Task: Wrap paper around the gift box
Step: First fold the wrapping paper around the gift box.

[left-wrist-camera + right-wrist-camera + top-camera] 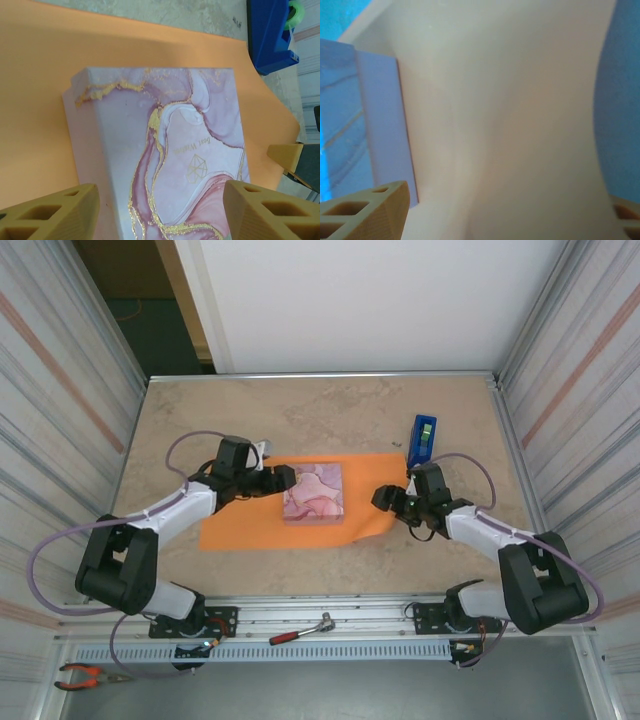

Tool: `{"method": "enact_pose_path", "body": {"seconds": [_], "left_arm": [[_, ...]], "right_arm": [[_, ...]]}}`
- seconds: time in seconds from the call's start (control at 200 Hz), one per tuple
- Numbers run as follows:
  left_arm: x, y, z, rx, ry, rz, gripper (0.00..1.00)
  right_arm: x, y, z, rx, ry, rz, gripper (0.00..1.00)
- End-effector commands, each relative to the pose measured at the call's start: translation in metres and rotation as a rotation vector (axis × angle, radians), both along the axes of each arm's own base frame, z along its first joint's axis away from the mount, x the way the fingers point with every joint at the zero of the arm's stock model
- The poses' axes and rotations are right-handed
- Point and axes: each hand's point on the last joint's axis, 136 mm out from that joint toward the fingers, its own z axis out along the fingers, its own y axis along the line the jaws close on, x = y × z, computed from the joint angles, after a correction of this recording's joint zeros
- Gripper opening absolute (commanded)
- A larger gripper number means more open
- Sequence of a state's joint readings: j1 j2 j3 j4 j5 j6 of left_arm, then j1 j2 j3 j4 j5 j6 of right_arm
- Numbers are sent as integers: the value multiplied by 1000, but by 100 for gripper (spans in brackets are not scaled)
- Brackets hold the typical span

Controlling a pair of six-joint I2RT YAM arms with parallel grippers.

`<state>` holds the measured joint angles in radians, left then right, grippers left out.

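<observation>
My right gripper picks up the orange paper's free edge point(403, 483) near the tape dispenser next, to wrap it over the gift box point(313, 492).
The pink marbled gift box point(313, 492) lies on the orange paper point(240, 520), which curls up off the table at its right end. My left gripper point(283, 480) hovers at the box's left edge. In the left wrist view the box point(175, 150) reaches in between the tan fingers point(55, 212), and that gripper point(160, 215) is partly open. My right gripper point(386, 498) is at the paper's right edge, also open. In the right wrist view the paper point(510, 125) looks pale and washed out and spans the gap of that gripper point(497, 220). The box's side point(382, 125) shows at the left.
A blue tape dispenser point(421, 440) stands beyond the paper's right corner, close to the right arm. A red-handled tool point(300, 630) and pliers point(85, 675) lie on the rail in front of the bases. Ribbed walls close in the table left and right.
</observation>
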<state>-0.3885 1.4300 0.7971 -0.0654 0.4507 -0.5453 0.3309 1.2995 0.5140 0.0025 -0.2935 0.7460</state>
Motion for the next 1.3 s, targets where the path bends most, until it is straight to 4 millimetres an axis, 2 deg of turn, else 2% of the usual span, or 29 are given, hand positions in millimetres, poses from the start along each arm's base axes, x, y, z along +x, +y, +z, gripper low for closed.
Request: {"method": "enact_pose_path", "body": {"seconds": [0.0, 0.105, 0.22, 0.326, 0.461, 0.546, 0.631, 0.767, 0.902, 0.967, 1.112, 1.293], "left_arm": [[5, 1, 20, 0, -53, -7, 67], [8, 1, 23, -1, -58, -8, 67], [9, 2, 26, -3, -63, -8, 67], [10, 1, 27, -4, -65, -14, 67], [11, 0, 30, -13, -69, -21, 67], [11, -1, 34, -17, -73, -26, 67], [11, -1, 36, -23, -75, -27, 67], [9, -4, 42, -35, -78, -39, 67], [8, -7, 55, -60, -83, -51, 67], [8, -9, 63, -77, -88, -53, 67], [5, -15, 82, -109, -103, -63, 67], [-1, -39, 101, -135, -120, -104, 67]], "right_arm": [[25, 4, 20, 24, -96, 24, 73], [33, -4, 23, 22, -99, 10, 72], [34, -18, 26, 6, -101, -12, 72], [29, -28, 27, -3, -97, -25, 70], [18, -31, 21, -18, -63, -17, 66], [9, -32, 16, -26, -34, -10, 60], [0, -32, 11, -33, -13, -4, 47], [-6, -28, 16, -32, -6, 7, 31], [-7, -7, 39, -23, -45, 68, 10], [-7, 8, 52, -24, -69, 106, 3], [-10, 46, 77, -28, -116, 211, 2], [-22, 95, 94, -12, -152, 349, 1]]}}
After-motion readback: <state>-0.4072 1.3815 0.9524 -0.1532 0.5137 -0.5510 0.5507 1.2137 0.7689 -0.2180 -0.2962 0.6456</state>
